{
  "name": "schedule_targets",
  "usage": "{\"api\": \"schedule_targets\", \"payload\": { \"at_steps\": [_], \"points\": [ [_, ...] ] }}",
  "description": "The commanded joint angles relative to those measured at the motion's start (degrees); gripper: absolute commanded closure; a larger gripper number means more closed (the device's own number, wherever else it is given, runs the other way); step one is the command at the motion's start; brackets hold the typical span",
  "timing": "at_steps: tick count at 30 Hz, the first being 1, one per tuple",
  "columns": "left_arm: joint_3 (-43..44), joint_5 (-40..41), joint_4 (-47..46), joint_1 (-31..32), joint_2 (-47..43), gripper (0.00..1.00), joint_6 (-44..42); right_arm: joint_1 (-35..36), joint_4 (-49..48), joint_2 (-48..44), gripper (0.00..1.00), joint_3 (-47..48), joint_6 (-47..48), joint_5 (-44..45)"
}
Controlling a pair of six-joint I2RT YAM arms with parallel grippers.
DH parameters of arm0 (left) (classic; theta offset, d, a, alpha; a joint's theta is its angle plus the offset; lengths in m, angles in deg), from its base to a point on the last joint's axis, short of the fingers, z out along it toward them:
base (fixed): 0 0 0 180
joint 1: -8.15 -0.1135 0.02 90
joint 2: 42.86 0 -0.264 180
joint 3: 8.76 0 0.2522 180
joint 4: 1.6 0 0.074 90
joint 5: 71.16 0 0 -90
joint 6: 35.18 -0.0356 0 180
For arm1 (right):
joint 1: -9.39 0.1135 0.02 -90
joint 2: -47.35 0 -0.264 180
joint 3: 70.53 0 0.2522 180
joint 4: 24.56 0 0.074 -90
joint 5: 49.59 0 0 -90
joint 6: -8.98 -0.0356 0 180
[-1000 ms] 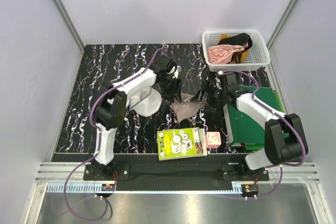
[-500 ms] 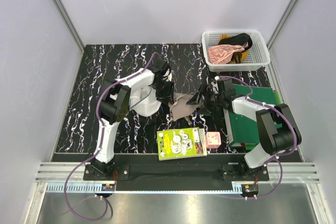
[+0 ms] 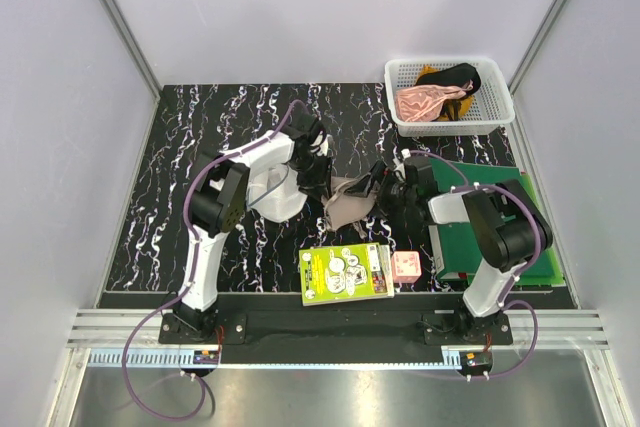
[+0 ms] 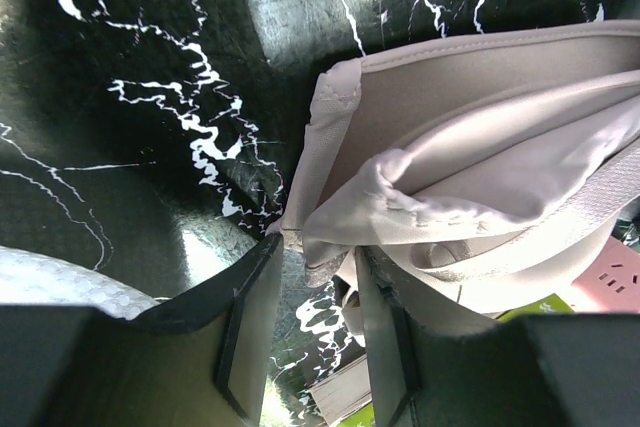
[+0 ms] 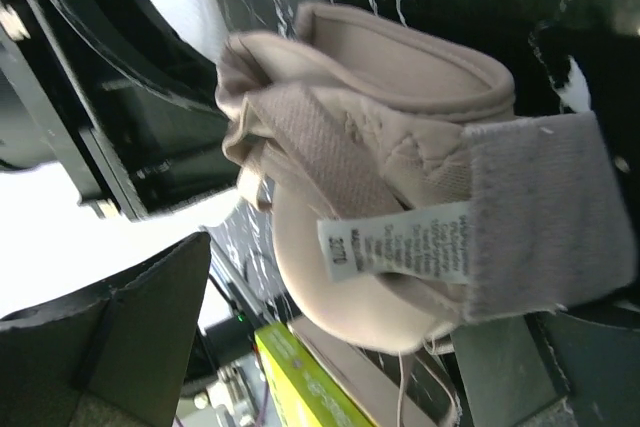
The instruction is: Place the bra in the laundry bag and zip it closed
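The bra is bunched up. My right gripper will grab it next by its label side (image 3: 371,193), with the folds together, to put the bra compactly in the laundry bag (image 3: 272,197).
The beige bra (image 3: 350,203) lies bunched on the black marbled table between my two grippers. My left gripper (image 3: 318,175) reaches down over the bra's left edge. In the left wrist view a fold of the bra (image 4: 470,137) lies loose between the parting tips of the left gripper (image 4: 315,257), whose jaws still stand narrow. The white mesh laundry bag (image 3: 272,197) rests under the left arm, just left of the bra, and its mesh shows at the corner (image 4: 50,277). My right gripper (image 3: 385,190) is at the bra's right side, open wide, with the cup and label (image 5: 400,247) between its fingers (image 5: 130,327).
A white lattice basket (image 3: 496,115) at the back right holds a pink garment (image 3: 425,102) and a black one. A green board (image 3: 490,222) lies under the right arm. A yellow-green booklet (image 3: 347,272) and a pink cube (image 3: 405,266) sit near the front edge.
The right gripper has moved left, up to the bra. The left gripper's jaws are opening at the bra's edge, and the bra has bunched slightly between the two grippers.
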State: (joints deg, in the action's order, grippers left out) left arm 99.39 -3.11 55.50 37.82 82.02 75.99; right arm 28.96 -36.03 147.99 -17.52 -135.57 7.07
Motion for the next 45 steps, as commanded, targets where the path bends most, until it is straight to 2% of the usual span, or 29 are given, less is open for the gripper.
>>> {"api": "schedule_targets", "payload": {
  "at_steps": [1,5,7,11,12,13,16,18,20,21,23,24,27,30,33,37,40,41,42,45],
  "points": [
    [-1.7,-0.1,-0.6,0.2,0.3,0.59,-1.8,1.1,-9.7,2.9,0.00,-0.7,-4.7,6.4],
    [-2.6,-0.4,-0.7,0.2,-0.9,0.59,-2.3,1.1,-8.7,4.6,0.07,0.3,-9.3,10.2],
    [-3.3,-0.4,-0.8,0.2,-1.6,0.58,-2.6,1.0,-12.8,5.4,0.21,-0.3,-9.9,10.2],
    [-3.8,-0.2,-0.8,0.2,-4.1,0.48,-3.1,1.1,-16.2,4.0,0.38,-2.8,-9.4,10.8],
    [-3.9,-0.3,-0.9,0.2,-5.8,0.46,-3.1,1.1,-16.4,3.4,0.44,-2.9,-9.0,10.5],
    [-3.9,-0.4,-0.8,0.2,-7.0,0.45,-3.2,1.2,-16.0,3.0,0.58,-2.9,-8.2,10.2],
    [-4.3,-1.8,-0.1,0.2,-13.2,0.39,-2.8,1.0,-11.9,0.2,0.82,-2.4,-5.8,8.9],
    [-6.1,-2.5,1.1,0.3,-22.2,0.33,-2.2,0.8,-5.7,-4.8,0.90,-1.6,-2.8,8.0],
    [-7.3,-2.5,2.2,0.0,-26.6,0.31,-2.0,0.6,1.3,-9.7,0.99,1.0,0.2,8.9],
    [-8.6,-2.2,2.5,-0.1,-31.1,0.29,-2.1,0.7,8.3,-11.4,1.00,2.1,3.4,9.5],
    [-9.7,-0.2,3.8,-1.4,-34.9,0.27,-2.0,0.6,15.5,-15.1,1.00,7.1,7.2,9.8],
    [-11.4,1.0,4.0,-2.1,-36.4,0.20,-1.7,0.8,22.5,-16.2,1.00,8.9,10.5,10.1],
    [-15.4,5.7,4.1,-6.2,-39.3,0.19,-1.1,0.7,32.3,-20.3,1.00,14.3,13.7,12.5],
    [-17.1,3.9,3.3,-10.4,-37.5,0.14,-4.1,0.7,39.3,-22.7,1.00,19.8,15.4,12.6],
    [-16.8,4.1,2.0,-10.8,-33.1,0.07,-8.5,0.7,43.2,-24.9,1.00,24.0,16.0,11.8],
    [-16.8,1.8,0.1,-10.7,-28.1,0.06,-9.0,0.7,46.2,-26.9,1.00,28.0,16.0,11.1],
    [-17.0,-0.4,-1.2,-10.6,-25.1,0.14,-6.6,0.7,47.8,-28.3,1.00,29.9,16.0,11.7],
    [-17.3,-1.8,-2.2,-10.5,-24.9,0.21,-5.4,0.7,48.3,-28.4,1.00,30.4,16.2,11.7],
    [-17.4,-3.1,-3.3,-10.1,-25.0,0.40,-4.0,0.8,49.3,-28.4,1.00,31.0,16.8,11.9],
    [-16.4,-5.1,-7.4,-4.5,-25.4,0.55,1.0,0.7,51.1,-28.1,1.00,33.2,17.9,12.9]
  ]
}}
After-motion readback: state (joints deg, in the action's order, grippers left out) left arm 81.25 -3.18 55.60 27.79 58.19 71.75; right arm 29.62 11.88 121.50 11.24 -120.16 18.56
